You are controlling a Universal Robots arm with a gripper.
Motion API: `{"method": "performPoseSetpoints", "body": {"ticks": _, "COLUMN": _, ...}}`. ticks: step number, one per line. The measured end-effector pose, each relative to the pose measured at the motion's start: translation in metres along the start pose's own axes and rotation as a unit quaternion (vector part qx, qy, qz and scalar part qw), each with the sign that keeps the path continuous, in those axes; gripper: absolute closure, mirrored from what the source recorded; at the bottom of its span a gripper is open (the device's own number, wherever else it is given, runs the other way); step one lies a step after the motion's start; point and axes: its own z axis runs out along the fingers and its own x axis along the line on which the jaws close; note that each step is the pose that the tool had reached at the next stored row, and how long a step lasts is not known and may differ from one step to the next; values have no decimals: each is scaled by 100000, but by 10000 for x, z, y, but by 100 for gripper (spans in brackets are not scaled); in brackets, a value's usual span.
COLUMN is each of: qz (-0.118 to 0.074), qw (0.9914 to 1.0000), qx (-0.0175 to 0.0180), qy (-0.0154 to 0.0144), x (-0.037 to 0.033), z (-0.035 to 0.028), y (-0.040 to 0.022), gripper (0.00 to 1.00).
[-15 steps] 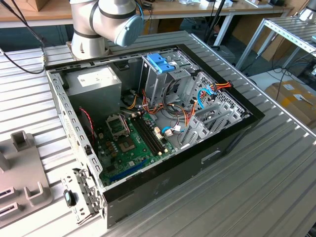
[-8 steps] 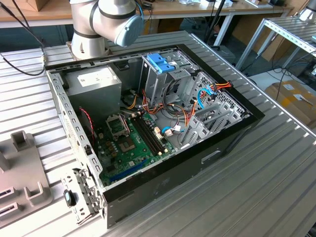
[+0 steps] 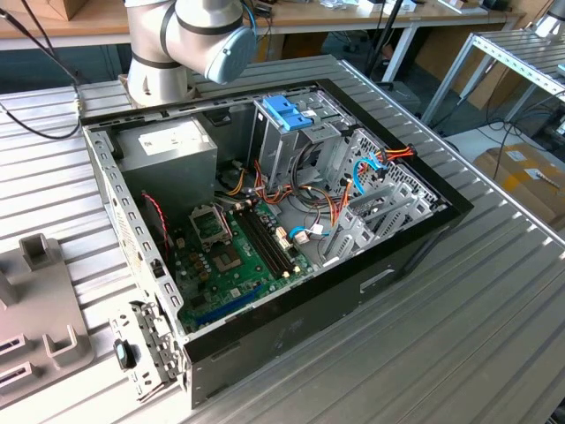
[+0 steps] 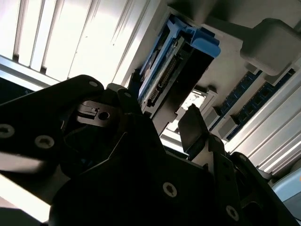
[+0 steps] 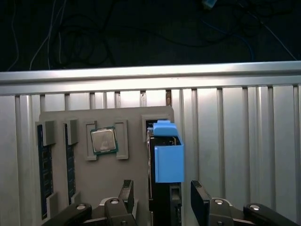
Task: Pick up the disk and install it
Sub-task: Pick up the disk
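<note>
Next, my gripper grabs the disk by its dark body (image 5: 164, 200) below the light-blue bar frame (image 5: 168, 162) to install the disk.
The disk (image 5: 168, 157) stands on edge in a slot of a grey holder tray (image 5: 127, 165), its light-blue rail frame uppermost and its dark body below. In the first wrist view my gripper (image 5: 162, 188) is open, one dark finger (image 5: 126, 190) on each side of the disk with a small gap to it. The second wrist view shows the disk (image 4: 188, 42) from the side with its connector edge, and my gripper (image 4: 157, 110) close beneath it, nothing clamped.
The holder tray also carries a processor chip (image 5: 104, 140) and memory sticks (image 5: 45, 165). In the exterior view an open computer case (image 3: 415, 256) lies on the ribbed metal table, with a drive cage and blue bracket (image 3: 287, 113), a grey power supply (image 3: 168, 150) and loose cables.
</note>
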Motion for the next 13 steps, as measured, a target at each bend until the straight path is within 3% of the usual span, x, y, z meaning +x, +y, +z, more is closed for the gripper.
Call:
{"method": "performPoseSetpoints", "body": {"ticks": 6, "qz": 0, "qw": 100000, "qx": -8, "qy": 2, "x": -1, "z": 16, "y": 0, "gripper": 40}}
{"method": "performPoseSetpoints", "body": {"ticks": 10, "qz": 1, "qw": 100000, "qx": 6, "qy": -1, "x": -38, "z": 23, "y": 1, "gripper": 40}}
{"method": "performPoseSetpoints", "body": {"ticks": 13, "qz": -1, "qw": 100000, "qx": -4, "qy": -1, "x": -44, "z": 57, "y": 2, "gripper": 40}}
